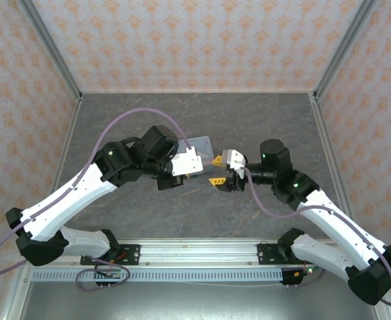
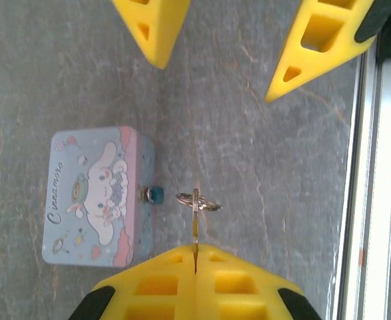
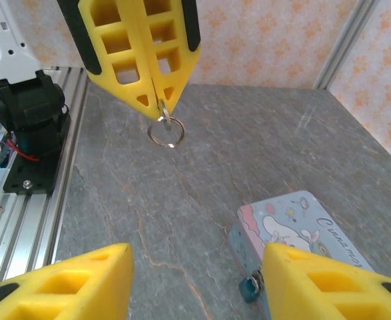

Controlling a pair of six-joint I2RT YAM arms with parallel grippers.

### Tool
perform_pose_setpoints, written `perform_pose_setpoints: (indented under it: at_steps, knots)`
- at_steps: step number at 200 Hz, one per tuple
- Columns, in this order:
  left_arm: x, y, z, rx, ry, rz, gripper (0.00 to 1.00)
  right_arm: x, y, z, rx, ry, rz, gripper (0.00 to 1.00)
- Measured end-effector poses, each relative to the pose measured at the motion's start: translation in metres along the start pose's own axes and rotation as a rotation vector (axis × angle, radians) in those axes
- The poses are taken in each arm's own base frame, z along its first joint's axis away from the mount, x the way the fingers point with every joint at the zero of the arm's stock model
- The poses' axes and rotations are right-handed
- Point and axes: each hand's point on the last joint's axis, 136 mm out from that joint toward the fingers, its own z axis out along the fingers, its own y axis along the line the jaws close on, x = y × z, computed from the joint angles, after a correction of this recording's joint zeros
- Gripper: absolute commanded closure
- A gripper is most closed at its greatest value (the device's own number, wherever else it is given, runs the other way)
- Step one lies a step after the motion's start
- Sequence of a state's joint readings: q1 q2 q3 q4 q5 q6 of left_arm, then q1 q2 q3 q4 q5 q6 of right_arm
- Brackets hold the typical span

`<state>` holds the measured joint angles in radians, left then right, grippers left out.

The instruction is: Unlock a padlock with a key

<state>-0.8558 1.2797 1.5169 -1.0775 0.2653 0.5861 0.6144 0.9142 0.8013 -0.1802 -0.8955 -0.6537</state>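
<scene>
My right gripper grabs the key (image 2: 195,230) by its ring end (image 2: 196,201) next, so the blade stays free to insert into the padlock and unlock it.
My left gripper (image 2: 195,250) is shut on the key (image 2: 195,230), a thin blade held edge-on with its metal ring (image 2: 197,202) hanging past the fingertips. The right wrist view has the same gripper (image 3: 156,100) and ring (image 3: 166,131) up above the table. The tiny teal padlock (image 2: 156,195) hangs on the clasp of a pale-blue cartoon tin (image 2: 95,197), a short way left of the key ring and apart from it. My right gripper (image 3: 196,257) is open with nothing between its fingers. Its right finger (image 3: 315,280) hovers much higher than the padlock (image 3: 250,288).
The tin (image 1: 205,142) lies on the grey stone-pattern table between the two wrists. The right gripper's yellow fingers (image 1: 216,171) face the left wrist. An aluminium rail (image 2: 382,200) runs along the near table edge. Patterned walls close in the sides and back.
</scene>
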Motion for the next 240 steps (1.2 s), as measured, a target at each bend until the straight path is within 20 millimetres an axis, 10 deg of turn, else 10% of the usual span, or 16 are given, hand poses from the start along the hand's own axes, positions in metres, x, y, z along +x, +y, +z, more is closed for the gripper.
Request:
perform_pose_setpoints:
  at_steps: [88,240]
  knots:
    - [0.0,0.005,0.002,0.031,0.149,0.084,1.0,-0.004,0.009,0.037,-0.058,-0.149,0.071,0.51]
    - [-0.002,0.004,0.009,0.054,0.181,0.108,1.0,-0.021,0.005,0.035,-0.039,-0.243,0.084,0.71]
